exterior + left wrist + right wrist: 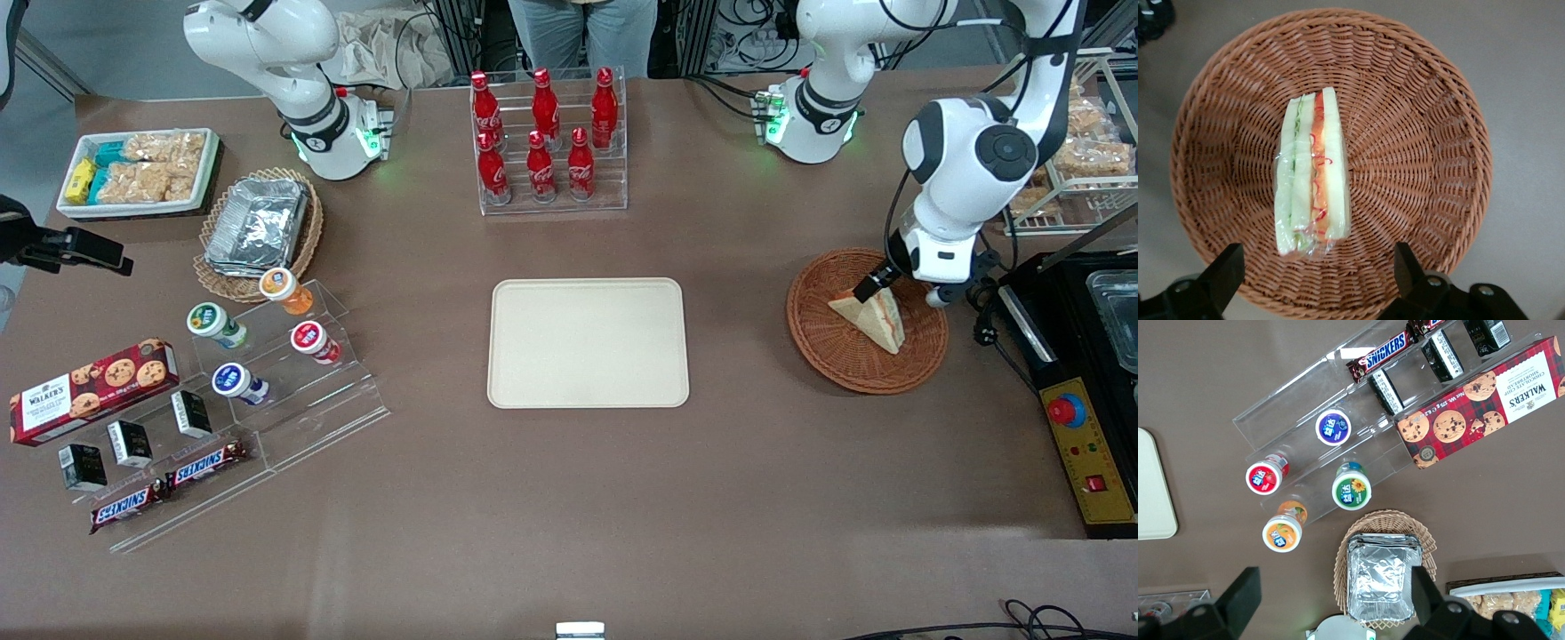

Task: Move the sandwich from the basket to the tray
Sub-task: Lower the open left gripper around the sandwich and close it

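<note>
The gripper grabs across the outer bread slices of the sandwich [873, 318] next, since they face each other flat while the sandwich's wedge edges slope to points.
The sandwich [873, 318] [1313, 175], a plastic-wrapped wedge of white bread with red and green filling, lies in the reddish-brown wicker basket [827, 351] [1418, 133] toward the working arm's end of the table. My gripper [876, 289] [1318, 273] hovers just above the basket, over the sandwich's end. It is open, and its two black fingers [1225, 270] stand wide apart with the sandwich's end below them, not touching it. The cream tray [588, 342] lies flat in the middle of the table with nothing on it.
A clear rack of red cola bottles [547, 133] stands farther from the front camera than the tray. A black control box with a red button [1080, 427] sits beside the basket. Snack displays [222, 382], a tan foil-container basket [258, 227] and a white snack box [138, 169] lie toward the parked arm's end.
</note>
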Controlling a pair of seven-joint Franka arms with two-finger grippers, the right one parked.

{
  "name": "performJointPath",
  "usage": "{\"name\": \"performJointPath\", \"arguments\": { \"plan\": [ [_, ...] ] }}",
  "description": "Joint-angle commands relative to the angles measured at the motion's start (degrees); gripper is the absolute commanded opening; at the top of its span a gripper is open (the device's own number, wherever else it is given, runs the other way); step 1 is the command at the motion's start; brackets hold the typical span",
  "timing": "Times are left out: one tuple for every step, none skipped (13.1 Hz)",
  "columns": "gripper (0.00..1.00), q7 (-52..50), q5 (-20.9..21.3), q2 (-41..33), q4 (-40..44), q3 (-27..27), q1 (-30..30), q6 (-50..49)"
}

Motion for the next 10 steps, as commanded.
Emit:
{"name": "performJointPath", "arguments": {
  "plan": [
    [1.0, -0.29, 0.85, 1.04, -1.0, 1.69, 0.39, 3.35],
    [1.0, -0.2, 0.85, 1.57, -1.09, 1.78, 0.39, 3.61],
    [1.0, -0.2, 0.85, 2.01, -1.17, 1.87, 0.39, 4.14],
    [1.0, -0.2, 0.85, 2.71, -1.17, 2.13, 0.39, 4.75],
    [1.0, -0.2, 0.85, 3.5, -1.17, 2.66, 0.39, 5.46],
    [1.0, -0.29, 0.85, 4.46, -1.26, 3.19, 0.39, 6.59],
    [1.0, -0.29, 0.85, 5.6, -1.35, 3.37, 0.39, 7.48],
    [1.0, -0.37, 0.85, 6.4, -1.87, 3.37, 0.39, 8.96],
    [1.0, -0.46, 0.85, 7.36, -2.49, 3.37, 0.39, 10.81],
    [1.0, -0.46, 0.85, 8.24, -2.67, 3.37, 0.39, 11.87]
  ]
}}
